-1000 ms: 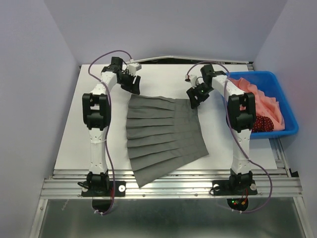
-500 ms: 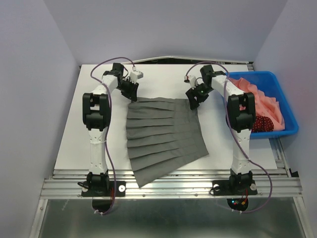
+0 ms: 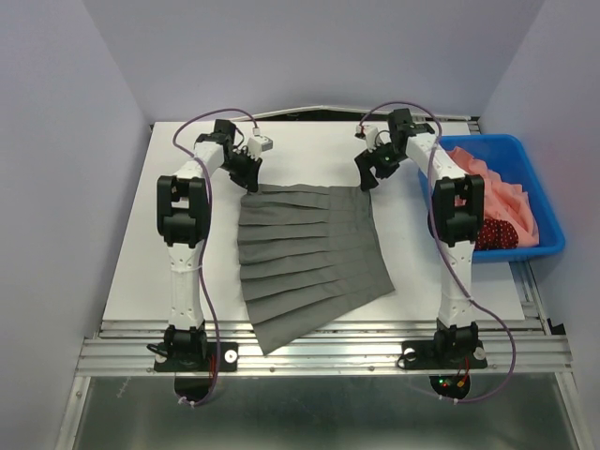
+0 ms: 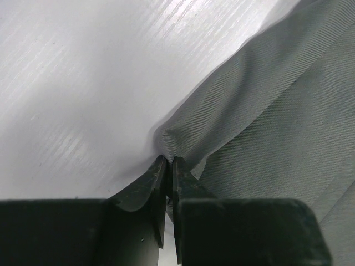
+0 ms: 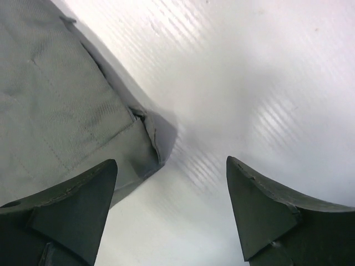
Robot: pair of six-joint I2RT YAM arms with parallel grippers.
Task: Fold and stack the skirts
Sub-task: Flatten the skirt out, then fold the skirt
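My right gripper needs to grab the grey skirt's bin-side waist corner (image 3: 365, 189) (image 5: 153, 154) next, opposite my left gripper. Then I can spread the grey skirt and fold it.
The dark grey pleated skirt (image 3: 309, 253) lies spread flat in the middle of the white table, its narrow waist edge at the far side. My left gripper (image 3: 248, 178) sits at the skirt's far left corner; in the left wrist view the gripper (image 4: 168, 160) is shut, with a puckered fold of the grey skirt (image 4: 266, 111) pinched at its tips. My right gripper (image 3: 367, 178) hovers at the far right corner; in the right wrist view this gripper (image 5: 171, 160) stands open, and the skirt's corner (image 5: 55, 100) lies by its left finger, untouched. A dark red dotted skirt (image 3: 497, 234) lies in the bin.
A blue bin (image 3: 553, 225) stands at the table's right edge, holding pink cloth (image 3: 502, 187) beside the dark red skirt. The skirt's near hem hangs slightly over the table's front edge (image 3: 272, 342). Grey walls enclose the table on the left, right and back.
My left gripper came down onto the skirt's far left corner and closed on it. My right gripper moved slightly toward the far side and opened wider.
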